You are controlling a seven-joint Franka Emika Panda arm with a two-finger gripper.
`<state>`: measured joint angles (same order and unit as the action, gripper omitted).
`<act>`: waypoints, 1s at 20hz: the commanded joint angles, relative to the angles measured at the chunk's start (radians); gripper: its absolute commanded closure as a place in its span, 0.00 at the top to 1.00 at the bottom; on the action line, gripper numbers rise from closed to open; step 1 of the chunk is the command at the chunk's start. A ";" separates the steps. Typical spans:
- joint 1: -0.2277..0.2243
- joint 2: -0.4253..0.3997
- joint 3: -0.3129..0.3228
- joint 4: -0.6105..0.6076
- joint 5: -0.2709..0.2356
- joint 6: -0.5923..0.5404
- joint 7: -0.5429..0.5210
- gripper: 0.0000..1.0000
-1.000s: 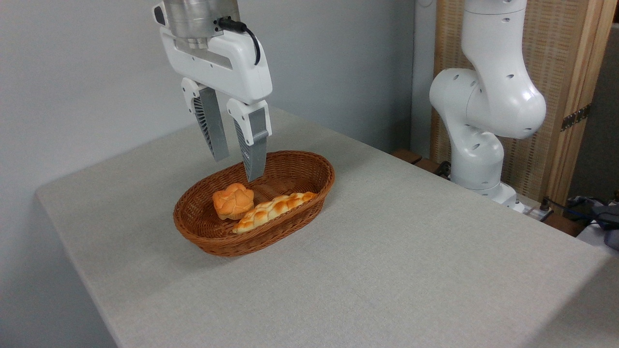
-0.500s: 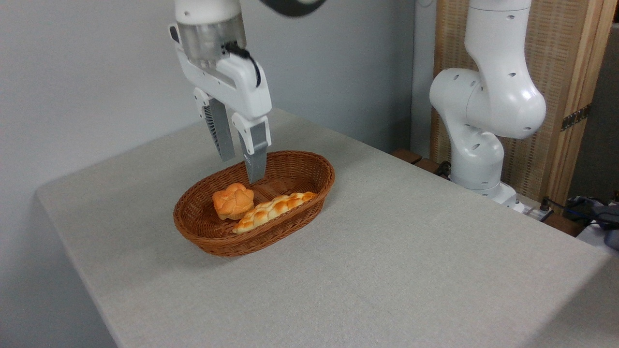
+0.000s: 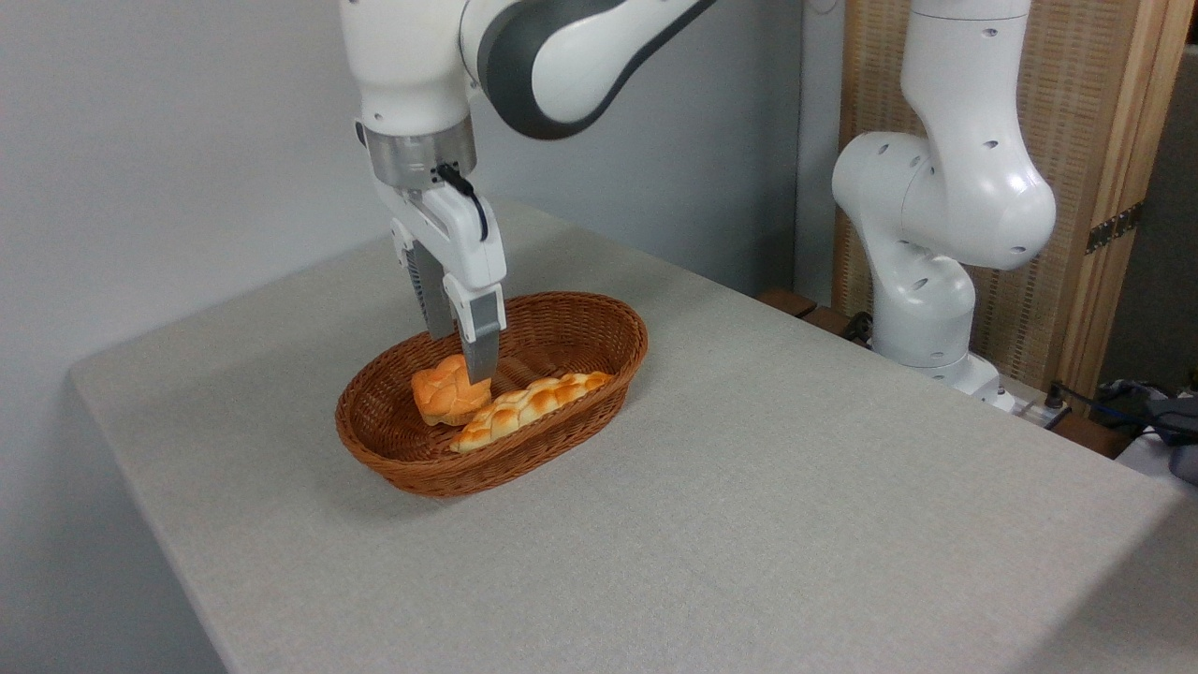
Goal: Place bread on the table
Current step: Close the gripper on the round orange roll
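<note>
Bread has to go on the tabletop, so the robot's gripper should next pick up the bun by its round lumpy body point(image 3: 445, 395).
The bread point(image 3: 445, 393), a small round orange-golden bun with a lumpy top, lies in the left half of an oval brown wicker basket point(image 3: 599, 323) on the table point(image 3: 749, 524). My gripper point(image 3: 460, 358) hangs straight down into the basket, open, with one finger in front of the bun's right side and the other behind its top. The fingertips reach the bun's upper edge; whether they touch it is unclear. Nothing is held.
A long, paler braided loaf point(image 3: 530, 403) lies beside the bun in the basket, just right of my fingers. The arm's white base point(image 3: 927, 309) stands at the table's far right edge. A wooden screen and cables sit behind it.
My gripper has come down and farther back, from above the basket rim to the level of the bun. The fingers have stayed open. Bun and loaf have not moved.
</note>
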<state>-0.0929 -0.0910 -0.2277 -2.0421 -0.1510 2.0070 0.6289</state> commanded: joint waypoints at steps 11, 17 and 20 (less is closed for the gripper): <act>-0.053 0.016 0.007 -0.115 -0.076 0.194 0.017 1.00; -0.056 0.023 0.005 -0.127 -0.073 0.205 0.025 1.00; -0.056 0.028 0.005 -0.127 -0.073 0.205 0.026 0.90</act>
<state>-0.1411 -0.0611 -0.2287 -2.1569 -0.2021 2.1880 0.6297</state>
